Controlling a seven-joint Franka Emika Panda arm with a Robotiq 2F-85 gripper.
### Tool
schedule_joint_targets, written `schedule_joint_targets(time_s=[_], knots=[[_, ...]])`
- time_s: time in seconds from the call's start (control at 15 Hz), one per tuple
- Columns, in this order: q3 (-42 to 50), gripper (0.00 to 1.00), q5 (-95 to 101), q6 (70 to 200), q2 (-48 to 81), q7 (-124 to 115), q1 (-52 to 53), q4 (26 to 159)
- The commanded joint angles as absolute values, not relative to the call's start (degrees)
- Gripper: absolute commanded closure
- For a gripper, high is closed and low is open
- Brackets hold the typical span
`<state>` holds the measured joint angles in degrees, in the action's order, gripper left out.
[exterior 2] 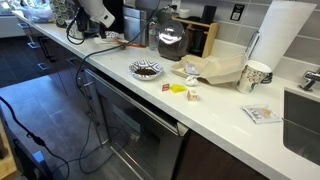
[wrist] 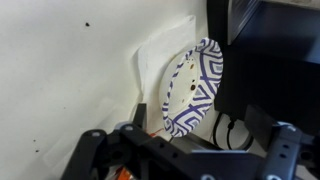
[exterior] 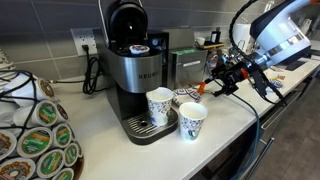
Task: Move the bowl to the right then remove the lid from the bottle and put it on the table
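Observation:
The gripper grabs the bowl's rim on the side away from the coffee machine next, which leaves the bowl's base free to set down.
The bowl [exterior: 186,96] is a paper one with a blue-and-white pattern, standing on the table [exterior: 230,125] beside the coffee machine, just behind two patterned cups. A second, similar bowl shows in an exterior view [exterior 2: 146,69] with something dark inside. In the wrist view the bowl [wrist: 190,90] lies ahead of my fingers, partly on a white napkin. A long orange handle lies right next to the bowl, and the utensil it belongs to is hard to make out. My gripper [exterior: 218,80] hovers close beside the handle, open and empty; in the wrist view the gripper [wrist: 185,160] has its fingers spread wide.
A Keurig coffee machine [exterior: 135,70] and two patterned cups [exterior: 160,105] [exterior: 192,120] crowd the bowl's near side. An open takeout box [exterior 2: 215,68], small yellow items [exterior 2: 180,88], another cup [exterior 2: 257,75], a paper towel roll [exterior 2: 285,35] and a sink [exterior 2: 305,120] are further along the counter.

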<state>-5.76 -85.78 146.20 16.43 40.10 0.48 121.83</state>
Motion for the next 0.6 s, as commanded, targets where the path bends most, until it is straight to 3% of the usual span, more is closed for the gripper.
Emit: schedule_joint_targets(time_s=[0.0,0.53], knots=[[-4.33,0.00,-83.71,146.79,23.14,36.07,2.71,116.36],[-3.41,0.03,-83.33,146.86,28.30,34.14,3.36,109.11]])
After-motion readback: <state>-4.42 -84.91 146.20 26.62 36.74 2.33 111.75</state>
